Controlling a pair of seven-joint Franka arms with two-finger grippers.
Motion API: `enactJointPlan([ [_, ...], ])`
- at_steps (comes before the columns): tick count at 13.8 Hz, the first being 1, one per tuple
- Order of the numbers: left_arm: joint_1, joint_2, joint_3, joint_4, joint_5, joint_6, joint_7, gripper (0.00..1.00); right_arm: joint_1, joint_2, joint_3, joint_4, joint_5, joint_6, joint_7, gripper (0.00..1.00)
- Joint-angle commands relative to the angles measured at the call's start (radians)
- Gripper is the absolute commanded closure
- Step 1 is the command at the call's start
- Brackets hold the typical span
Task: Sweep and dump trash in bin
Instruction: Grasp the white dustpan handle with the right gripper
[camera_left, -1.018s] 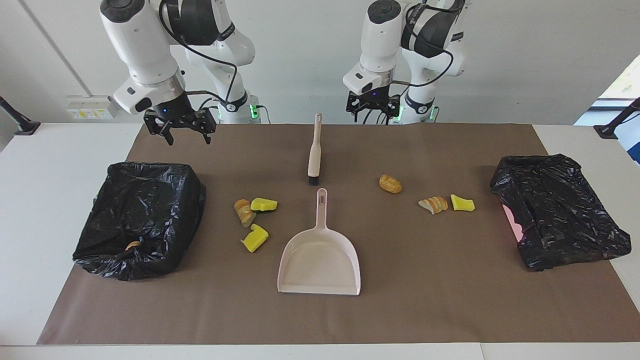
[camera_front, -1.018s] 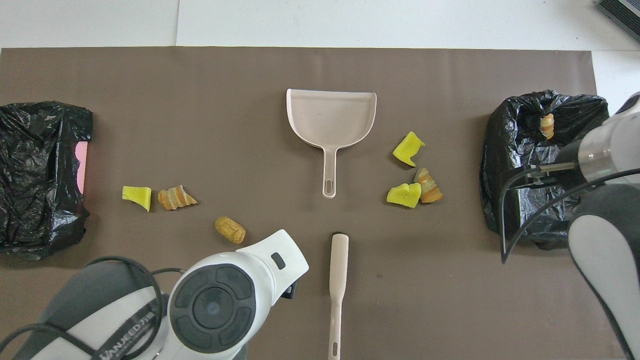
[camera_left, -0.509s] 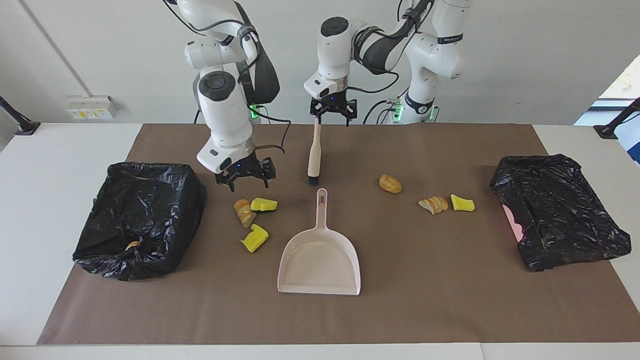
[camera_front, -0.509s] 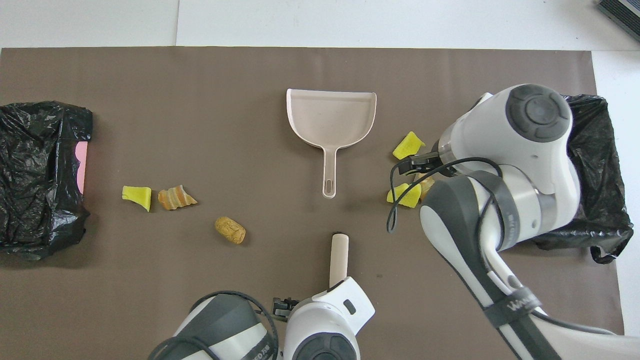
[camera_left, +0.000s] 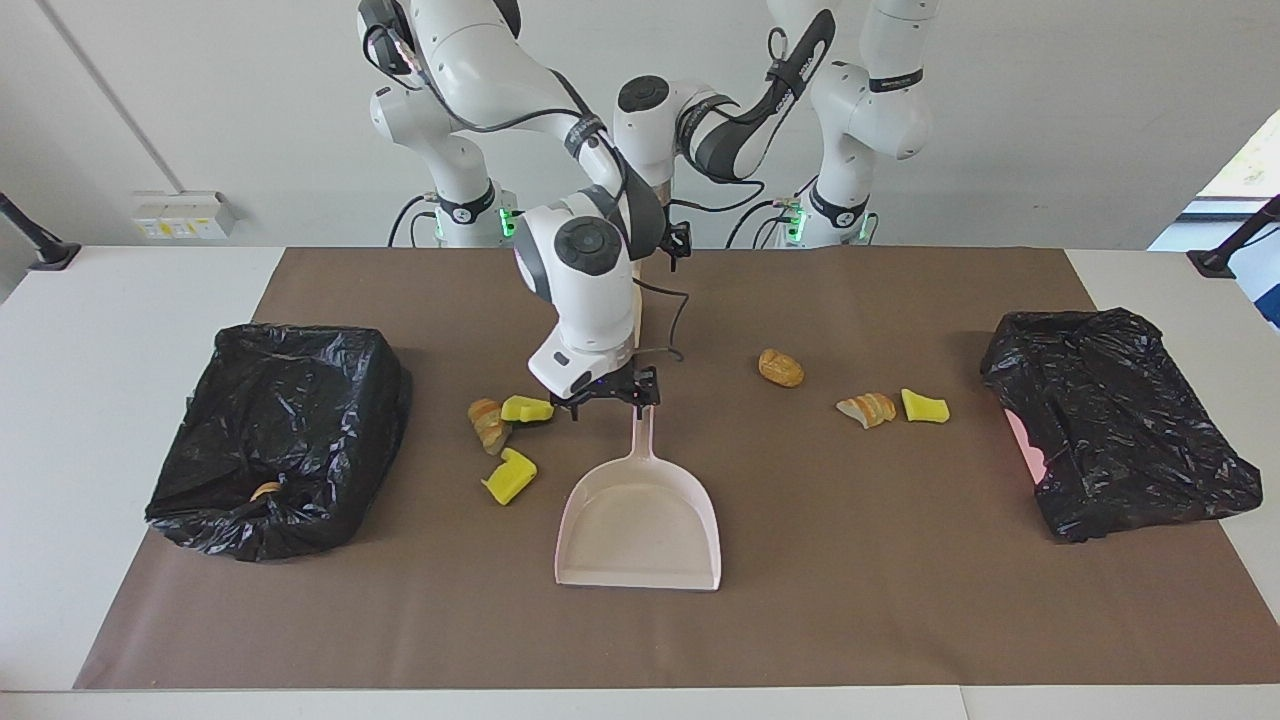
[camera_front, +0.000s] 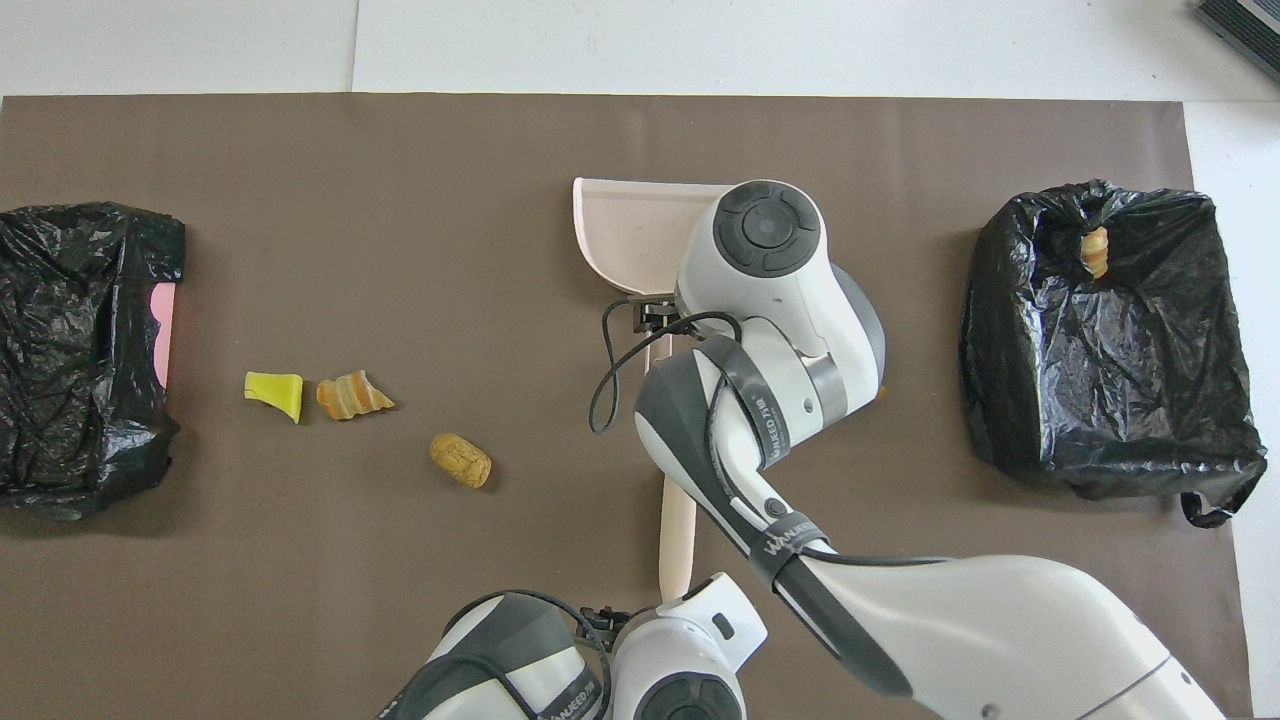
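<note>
My right gripper is to grab the pale pink dustpan by its narrow handle (camera_front: 659, 349) next, because the broad scoop is wider than my fingers can span.
The pale pink dustpan (camera_left: 640, 520) lies mid-table with its handle toward the robots. My right gripper (camera_left: 612, 393) is open and low over the tip of that handle, which shows by one finger. The beige brush (camera_front: 677, 530) lies nearer the robots, in line with the dustpan. My left gripper (camera_left: 678, 248) sits at the brush's handle end, mostly hidden by the right arm. Trash: two yellow sponges (camera_left: 527, 408) (camera_left: 509, 476) and a bread slice (camera_left: 487, 424) toward the right arm's end. A roll (camera_left: 780, 368), a slice (camera_left: 866, 409) and a sponge (camera_left: 925, 406) lie toward the left arm's end.
A bin lined with a black bag (camera_left: 280, 420) stands at the right arm's end, with a bread piece (camera_left: 266, 490) inside it. A second black-bagged bin (camera_left: 1110, 420) stands at the left arm's end. A brown mat (camera_left: 900, 600) covers the table.
My right gripper has swung from beside its bin, past the sponges, down to the dustpan handle. My left gripper has moved to the brush's handle end and dropped lower. Nothing on the table has shifted.
</note>
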Motion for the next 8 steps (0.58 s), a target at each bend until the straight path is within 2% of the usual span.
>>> enactJointPlan([
  [1, -0.018, 0.038, 0.012, -0.041, -0.014, 0.077, 0.018, 0.0, 0.017, 0.049, -0.001, 0.055, 0.02, -0.003, 0.024, 0.0],
  [4, -0.024, 0.046, 0.01, -0.036, -0.018, 0.107, 0.009, 0.0, 0.037, 0.046, -0.001, 0.049, 0.023, -0.005, 0.025, 0.0],
  [5, -0.024, 0.045, 0.01, -0.036, -0.018, 0.105, 0.009, 0.0, 0.039, 0.045, -0.001, 0.047, 0.023, -0.008, 0.025, 0.04],
  [8, -0.024, 0.037, 0.01, -0.033, -0.018, 0.104, 0.009, 0.0, 0.034, 0.046, -0.001, 0.045, 0.021, -0.002, 0.021, 0.39],
])
